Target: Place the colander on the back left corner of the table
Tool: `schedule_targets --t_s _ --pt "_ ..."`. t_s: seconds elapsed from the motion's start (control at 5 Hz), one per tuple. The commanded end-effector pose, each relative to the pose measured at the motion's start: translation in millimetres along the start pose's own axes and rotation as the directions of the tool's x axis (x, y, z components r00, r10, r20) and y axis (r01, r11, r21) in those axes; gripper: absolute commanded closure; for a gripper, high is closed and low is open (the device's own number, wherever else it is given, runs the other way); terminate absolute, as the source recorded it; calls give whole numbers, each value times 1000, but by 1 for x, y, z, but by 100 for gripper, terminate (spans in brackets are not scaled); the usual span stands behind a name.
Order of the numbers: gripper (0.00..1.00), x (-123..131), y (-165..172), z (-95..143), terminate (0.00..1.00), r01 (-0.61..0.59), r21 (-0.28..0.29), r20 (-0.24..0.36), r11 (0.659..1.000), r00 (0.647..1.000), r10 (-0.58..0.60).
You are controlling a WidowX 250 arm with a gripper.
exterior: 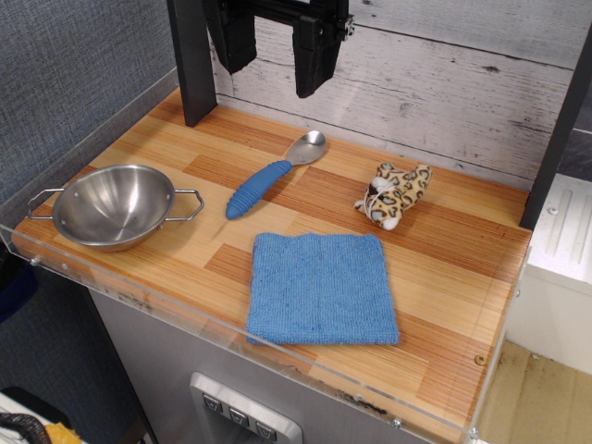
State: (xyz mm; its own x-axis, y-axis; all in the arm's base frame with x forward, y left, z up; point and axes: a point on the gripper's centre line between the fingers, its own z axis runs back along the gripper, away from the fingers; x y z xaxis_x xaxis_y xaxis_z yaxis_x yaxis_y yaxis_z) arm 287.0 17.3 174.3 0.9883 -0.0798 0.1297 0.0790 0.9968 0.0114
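The colander needs to go on the back left corner of the table. My gripper should grab it by its rim next.
The colander is a round shiny steel bowl with two wire loop handles. It sits upright on the wooden table near the front left corner, close to the acrylic rim. My gripper hangs high above the back of the table, well away from the colander. Its two black fingers stand apart and hold nothing.
A blue-handled metal spoon lies in the middle back. A blue cloth lies flat at the front centre. A spotted plush toy lies to the right. A black post stands at the back left corner.
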Motion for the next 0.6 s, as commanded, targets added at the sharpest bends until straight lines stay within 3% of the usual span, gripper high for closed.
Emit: schedule_targets --t_s 0.0,0.4 --pt "0 0 0 0 0 0 0 0 1000 1000 0" --pt "0 -37 38 -6 0 13 -8 -21 1000 1000 -13"
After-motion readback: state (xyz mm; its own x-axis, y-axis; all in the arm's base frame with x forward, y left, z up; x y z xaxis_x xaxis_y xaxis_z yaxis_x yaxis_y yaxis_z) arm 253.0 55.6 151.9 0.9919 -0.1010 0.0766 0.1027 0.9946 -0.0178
